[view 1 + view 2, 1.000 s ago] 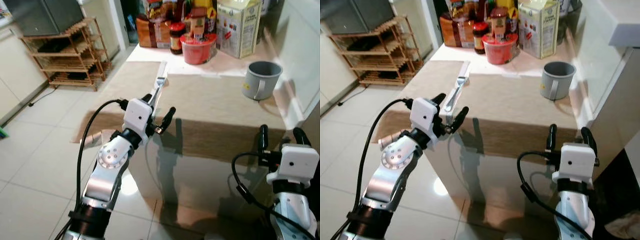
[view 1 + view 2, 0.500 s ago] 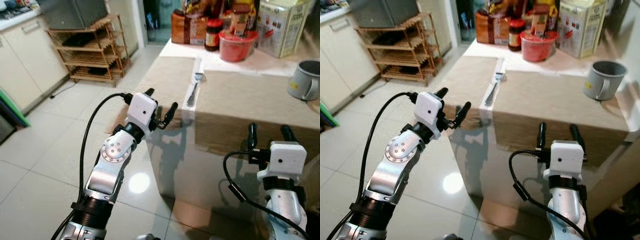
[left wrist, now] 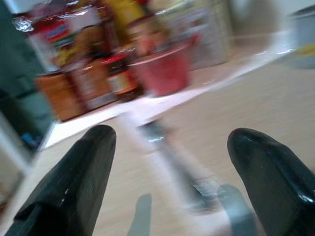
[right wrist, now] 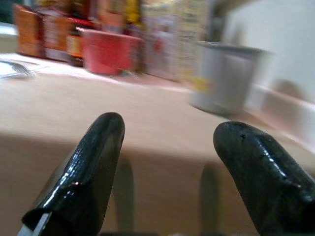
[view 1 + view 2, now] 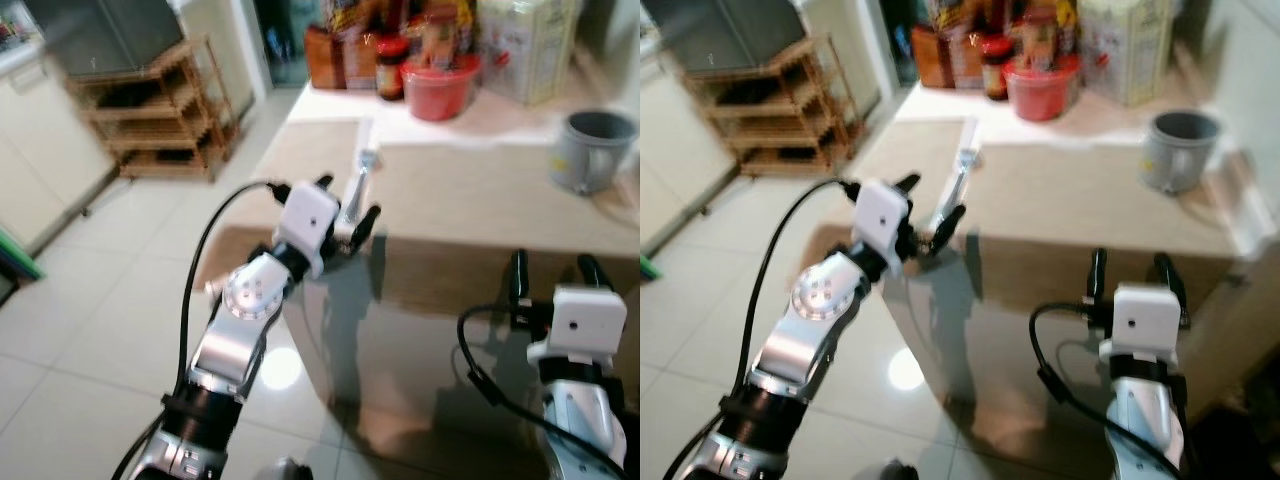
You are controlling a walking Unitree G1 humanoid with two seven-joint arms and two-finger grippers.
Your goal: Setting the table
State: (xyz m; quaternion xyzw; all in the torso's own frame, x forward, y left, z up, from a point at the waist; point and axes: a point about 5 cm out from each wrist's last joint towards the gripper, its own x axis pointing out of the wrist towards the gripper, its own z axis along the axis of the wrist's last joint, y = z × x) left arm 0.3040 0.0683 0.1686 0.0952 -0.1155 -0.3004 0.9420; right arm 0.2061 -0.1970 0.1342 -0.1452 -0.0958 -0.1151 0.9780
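My left gripper picks up the silver fork by its handle (image 5: 353, 200) (image 3: 182, 172) next, since the fork's teeth point toward the back of the table.
A silver fork (image 5: 358, 180) lies on the beige table top (image 5: 470, 200), its handle reaching toward the near edge. My left gripper (image 5: 347, 205) is open and hovers at that edge, just over the handle's near end. In the left wrist view the blurred fork (image 3: 170, 160) runs between the two black fingers (image 3: 74, 182). A grey mug (image 5: 585, 150) stands at the table's far right. My right gripper (image 5: 552, 270) is open and empty in front of the table's near side, above its top. It faces the mug (image 4: 226, 76).
A red bowl (image 5: 440, 90), jars and boxes (image 5: 520, 50) crowd the back of the table. A wooden rack (image 5: 150, 120) stands on the tiled floor to the left. A white wall runs along the table's right side.
The camera has swung and the picture is now blurred. My left gripper has moved right, from beside the table's corner to over the fork's handle end. The right gripper has kept its pose.
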